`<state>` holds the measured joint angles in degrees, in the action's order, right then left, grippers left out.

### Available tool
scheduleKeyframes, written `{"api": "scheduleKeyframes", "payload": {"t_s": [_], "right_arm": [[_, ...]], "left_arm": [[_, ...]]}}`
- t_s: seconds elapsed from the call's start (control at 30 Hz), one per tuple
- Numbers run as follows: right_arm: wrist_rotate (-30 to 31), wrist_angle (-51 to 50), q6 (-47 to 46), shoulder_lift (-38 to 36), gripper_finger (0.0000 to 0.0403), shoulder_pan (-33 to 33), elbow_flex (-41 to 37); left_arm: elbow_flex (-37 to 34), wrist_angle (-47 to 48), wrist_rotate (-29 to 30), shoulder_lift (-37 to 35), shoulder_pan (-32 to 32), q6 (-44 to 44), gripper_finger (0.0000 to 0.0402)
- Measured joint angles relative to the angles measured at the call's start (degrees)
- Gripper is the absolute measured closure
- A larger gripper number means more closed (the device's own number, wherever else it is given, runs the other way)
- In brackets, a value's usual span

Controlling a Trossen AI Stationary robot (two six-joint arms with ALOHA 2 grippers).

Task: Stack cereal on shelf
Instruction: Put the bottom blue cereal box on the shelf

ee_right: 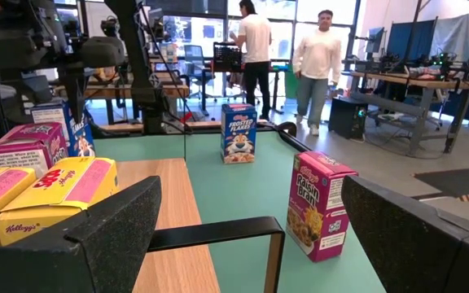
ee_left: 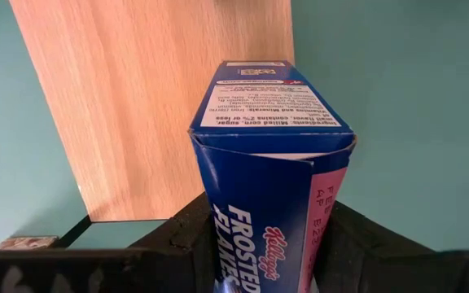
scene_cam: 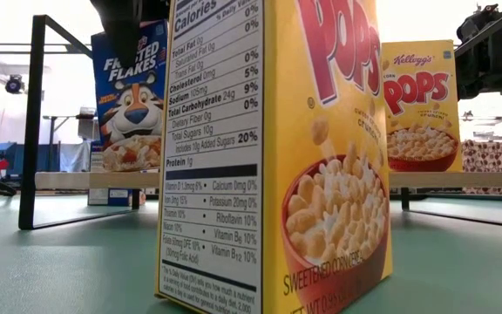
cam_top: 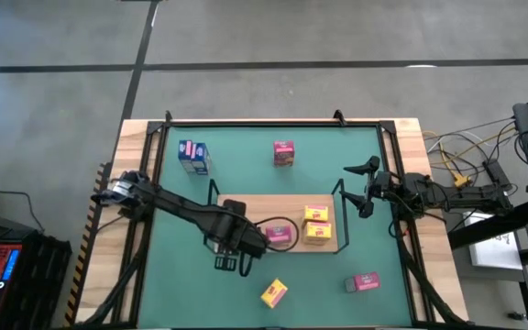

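I should open my left gripper, because the blue box stands upright with its base at the light-wood board [ee_left: 137, 138] and would stay standing.
My left gripper [cam_top: 232, 243] points down over the near left part of the shelf [cam_top: 246, 206], a light-wood board with black rails, and is shut on a blue Frosted Flakes cereal box [ee_left: 267, 146]. In the low view that box [scene_cam: 129, 96] hangs upright with its bottom close to the board; whether it touches the board I cannot tell. A pink box [cam_top: 280, 234] and two yellow boxes [cam_top: 316, 225] lie on the shelf's right half. My right gripper [cam_top: 363, 188] waits open at the table's right side. My left gripper pinches the blue box between its two fingers [ee_left: 177, 244], which sit on opposite sides of the box's upper end [ee_left: 214, 232]. The fingers come from above, pointing down. The box hangs upright below them with its lower end [ee_left: 271, 102] toward the shelf.
Loose boxes on the green table: two blue ones and a pink one [cam_top: 284, 153] at the far side, a yellow one [cam_top: 274, 293] and a lying pink one [cam_top: 363, 282] near the front. People [ee_right: 316, 65] stand in the room beyond the table.
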<state>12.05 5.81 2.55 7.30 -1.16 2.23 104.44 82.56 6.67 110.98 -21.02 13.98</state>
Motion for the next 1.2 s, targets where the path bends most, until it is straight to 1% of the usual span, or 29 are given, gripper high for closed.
{"api": "scheduleKeyframes", "payload": {"t_s": [0.2,0.33,0.93,1.2], "right_arm": [[0.00,-0.01,0.00,0.01,0.0033,0.01,0.01],[0.00,-0.01,0.00,-0.01,0.0033,-0.01,0.00],[0.00,0.01,0.00,0.01,0.0033,0.00,-0.01],[0.00,0.01,0.00,0.01,0.0033,0.01,0.01]], "left_arm": [[0.00,-0.04,-1.47,0.00,0.24,0.00,0.0268],[0.00,-0.04,-1.68,0.00,0.24,-0.62,0.0256],[-0.04,-0.30,-1.14,-0.02,1.64,-2.55,0.0139],[0.60,0.21,-0.12,-0.11,1.64,-2.58,0.0105]]}}
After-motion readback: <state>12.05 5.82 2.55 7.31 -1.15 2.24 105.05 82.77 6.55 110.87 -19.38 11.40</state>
